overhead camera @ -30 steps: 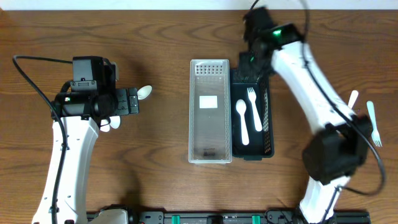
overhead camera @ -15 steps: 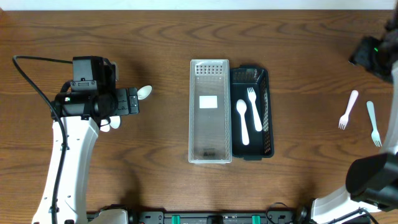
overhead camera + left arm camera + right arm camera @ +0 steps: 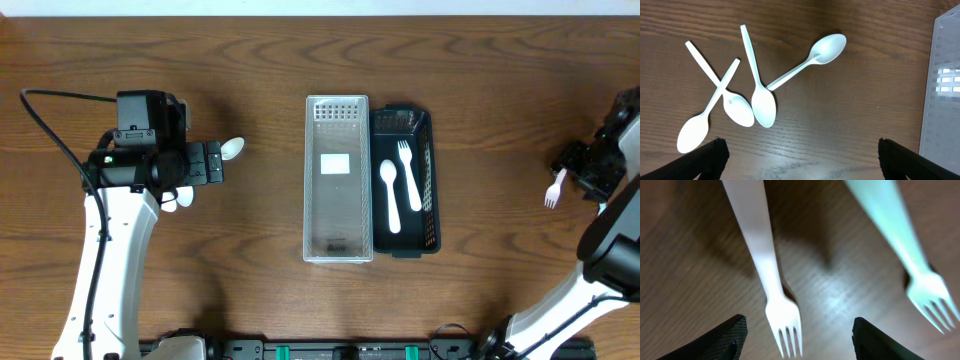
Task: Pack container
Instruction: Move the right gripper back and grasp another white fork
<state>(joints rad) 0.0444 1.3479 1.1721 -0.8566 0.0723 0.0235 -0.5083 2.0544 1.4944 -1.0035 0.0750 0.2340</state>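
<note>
My right gripper's fingers are above the white fork and short of its handle (image 3: 561, 176) (image 3: 763, 255), so it is too early to close; moving about 3 cm down and about 2 cm outward toward the handle should come first.
A clear plastic container (image 3: 338, 180) lies at the table's middle with a black tray (image 3: 428, 180) against its right side. The tray holds a white spoon (image 3: 390, 195) and a white fork (image 3: 407, 172). My left gripper (image 3: 210, 163) is open over several white spoons (image 3: 757, 95), three showing in part in the overhead view (image 3: 231, 148). My right gripper (image 3: 578, 168) is open at the far right, low over a white fork (image 3: 769, 275) that lies between its fingers; its tines show in the overhead view (image 3: 552, 195). A pale blue-green fork (image 3: 905, 255) lies beside it.
The clear container's edge shows at the right of the left wrist view (image 3: 944, 85). A black rail (image 3: 340, 350) runs along the table's front edge.
My right arm has swung from over the black tray out to the far right and come down over the two forks. The left arm has not moved.
</note>
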